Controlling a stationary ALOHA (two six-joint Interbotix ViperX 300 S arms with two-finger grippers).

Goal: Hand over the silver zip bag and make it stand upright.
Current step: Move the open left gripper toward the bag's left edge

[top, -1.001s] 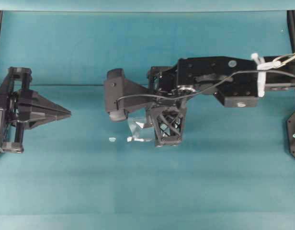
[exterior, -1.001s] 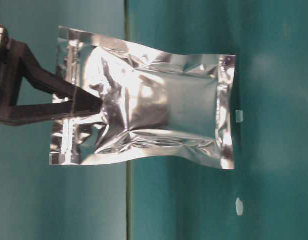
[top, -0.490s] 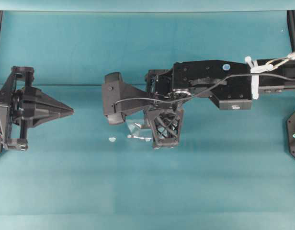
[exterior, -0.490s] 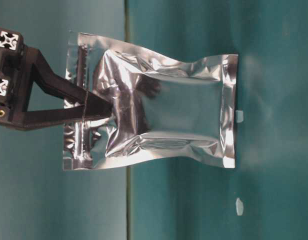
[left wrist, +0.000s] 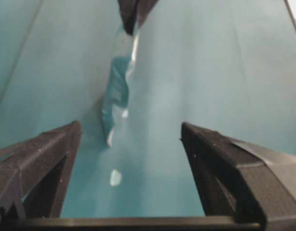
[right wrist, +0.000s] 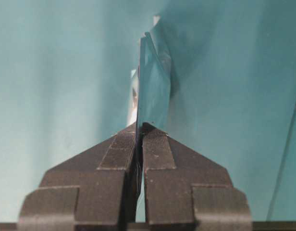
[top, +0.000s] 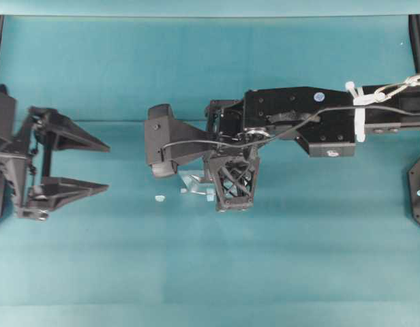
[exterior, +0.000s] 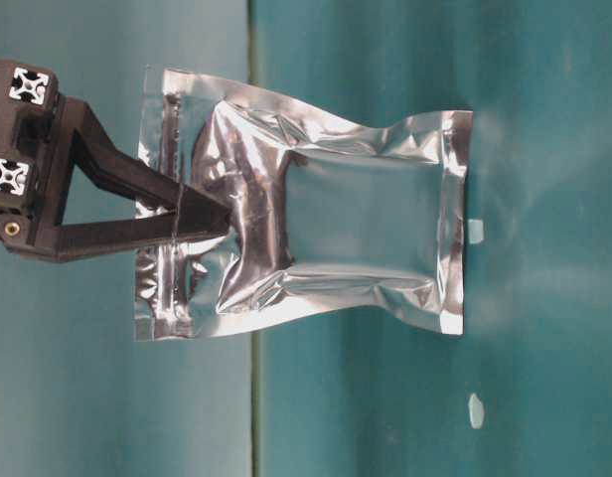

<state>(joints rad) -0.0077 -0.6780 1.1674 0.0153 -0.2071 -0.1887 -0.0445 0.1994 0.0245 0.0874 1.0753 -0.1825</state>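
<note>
The left gripper takes over the silver zip bag [top: 193, 182] next and stands it upright, and for this it grabs the bag by its left edge [top: 186, 181].
The silver zip bag [exterior: 326, 248] hangs edge-on below my right gripper [exterior: 222, 221], which is shut on its zip strip. The table-level view is turned sideways, so the bag's bottom seal points right, at or very near the teal table. From overhead only a sliver of the bag [top: 193, 182] shows under the right gripper [top: 211, 188]. The right wrist view has the jaws closed on the foil [right wrist: 154, 86], with the right gripper [right wrist: 141, 127] pinching its edge. My left gripper [top: 105, 166] stands open and empty at the far left, facing the bag [left wrist: 118, 86], well short of it.
A small white speck [top: 159, 198] lies on the teal cloth left of the bag, also seen as a white speck [left wrist: 115, 177] between the left fingers. Another speck [exterior: 475, 409] sits near the bag's base. Black frame posts [top: 418, 41] stand at the table's sides.
The left gripper has gone from shut to wide open. The right gripper, still holding the bag, has shifted slightly.
</note>
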